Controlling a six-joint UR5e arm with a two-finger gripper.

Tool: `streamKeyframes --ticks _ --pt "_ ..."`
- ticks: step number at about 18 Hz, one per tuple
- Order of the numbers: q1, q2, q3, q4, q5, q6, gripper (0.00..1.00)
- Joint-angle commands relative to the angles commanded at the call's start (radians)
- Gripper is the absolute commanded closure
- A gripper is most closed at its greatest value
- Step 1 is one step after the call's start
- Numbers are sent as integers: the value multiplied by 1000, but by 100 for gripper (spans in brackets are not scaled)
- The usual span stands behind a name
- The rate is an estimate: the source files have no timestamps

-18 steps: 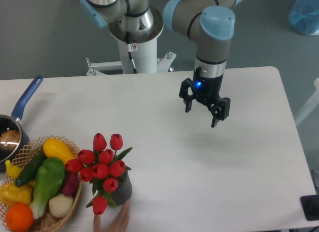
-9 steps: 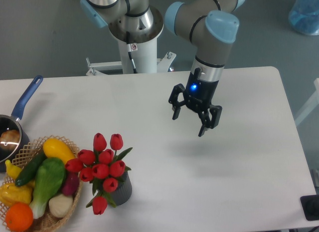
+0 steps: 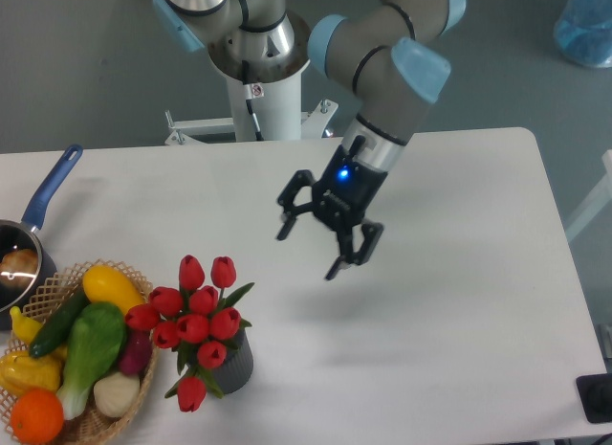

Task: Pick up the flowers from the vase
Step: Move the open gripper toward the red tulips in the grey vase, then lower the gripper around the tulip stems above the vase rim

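Next, my gripper will grab the flowers (image 3: 198, 322) by their green stems under the red buds to lift the flowers out of the vase (image 3: 233, 363).
The flowers (image 3: 198, 322), a bunch of red tulip buds with green leaves, stand in the short dark grey ribbed vase (image 3: 233, 363) near the table's front left. My gripper (image 3: 308, 255) hangs above the table's middle, up and to the right of the flowers and well apart from them. It is tilted towards the left. Its two black fingers (image 3: 344, 255) are spread wide and hold nothing.
A wicker basket (image 3: 140, 383) with vegetables and fruit stands right next to the vase on its left. A blue-handled saucepan (image 3: 48, 194) sits at the left edge. The white table (image 3: 459, 330) ends at its right and front edges.
My gripper has moved left and down towards the flowers and has tilted leftward. A blurred hand seen below the vase one second ago is gone. The flowers and vase have not moved.
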Motion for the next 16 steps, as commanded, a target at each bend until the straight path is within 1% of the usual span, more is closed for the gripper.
streamKeyframes --ticks 1,3,6,10,16 --pt "-20 -18 14 0 -3 0 0" --pt "-28 -28 19 0 -26 2 0" --pt "-28 -52 20 2 -113 8 0" --pt "-37 -63 23 5 -123 6 0" --pt "-52 -65 23 6 -137 3 0"
